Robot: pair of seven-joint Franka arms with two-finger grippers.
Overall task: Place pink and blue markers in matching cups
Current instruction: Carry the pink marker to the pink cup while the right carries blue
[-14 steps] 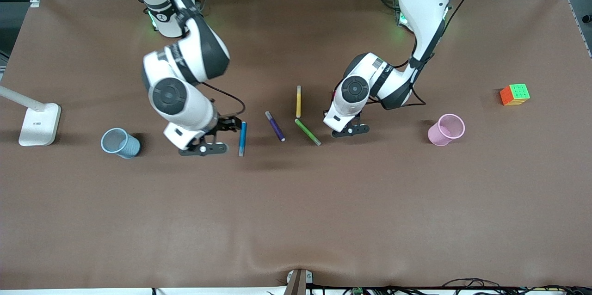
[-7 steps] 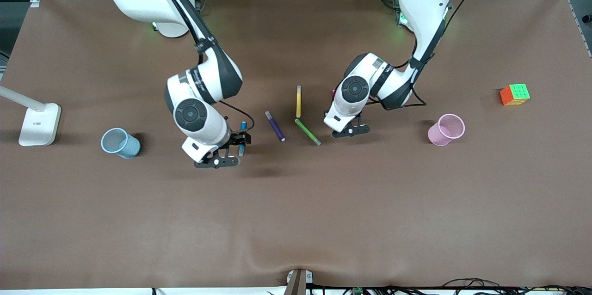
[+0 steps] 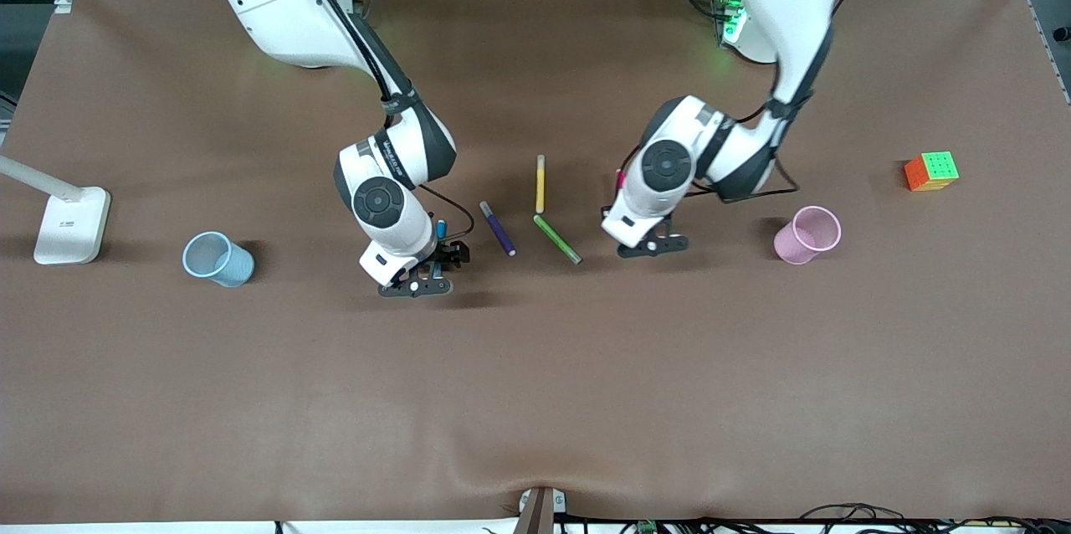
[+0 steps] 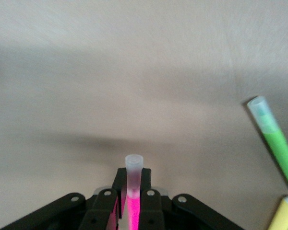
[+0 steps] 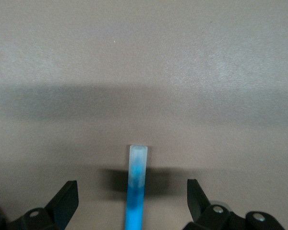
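Observation:
My right gripper should drop the blue marker into the blue cup, so it needs to grab the marker next by its body near its pale end [image 5: 135, 195].
My left gripper [image 3: 643, 243] is shut on the pink marker [image 4: 133, 199]. Its pale end [image 4: 134, 165] sticks out past the fingertips, above the table. A bit of pink shows beside the left wrist in the front view [image 3: 619, 179]. My right gripper [image 3: 425, 270] is open and low over the blue marker [image 5: 137, 184], which lies on the table between its two fingers [image 5: 67, 197]. The marker's top end shows in the front view [image 3: 440, 228]. The pale blue cup [image 3: 217, 259] stands toward the right arm's end. The pale pink cup [image 3: 807, 234] stands toward the left arm's end.
A dark purple marker [image 3: 497, 228], a green marker [image 3: 556, 238] and a yellow marker [image 3: 540, 183] lie between the two grippers. A colour cube [image 3: 931, 171] sits past the pink cup. A white lamp base [image 3: 71, 224] stands at the right arm's end.
My right gripper has moved from beside the blue marker to astride it, still open. My left gripper, shut on the pink marker, has shifted a little toward the pink cup.

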